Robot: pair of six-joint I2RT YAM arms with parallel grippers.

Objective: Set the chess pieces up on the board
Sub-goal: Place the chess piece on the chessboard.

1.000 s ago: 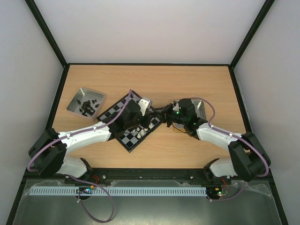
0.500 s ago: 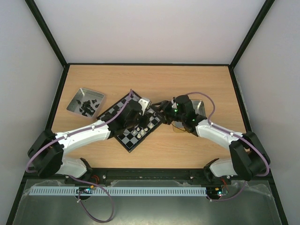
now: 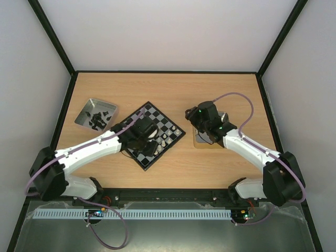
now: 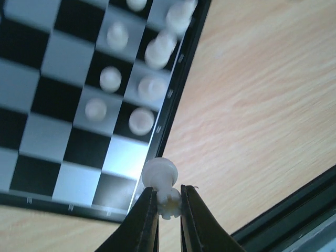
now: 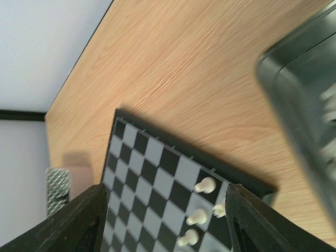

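Observation:
The white chess piece is hanging beside the empty corner square and would fall onto the board's black edge. My left gripper needs to lower it about 7 cm and move it about 4 cm to the left to line it up with that square before it opens.
The board lies turned like a diamond in the middle of the table, with several white chess pieces along its near-right edge. My left gripper hangs over the board's near corner. In the left wrist view, the left gripper is shut on a white chess piece, held just above the board's black edge. My right gripper is right of the board. In the right wrist view, the right gripper stands open with nothing between its fingers, and four pieces show on the board below.
A metal tray at the left holds several dark pieces. Another metal tray, blurred, sits close on the right of the right gripper. Bare wood lies behind the board and along the near edge.
My right gripper has opened and pulled back from the board's right corner toward the right tray. My left gripper has shifted toward the board's near corner, still holding its piece.

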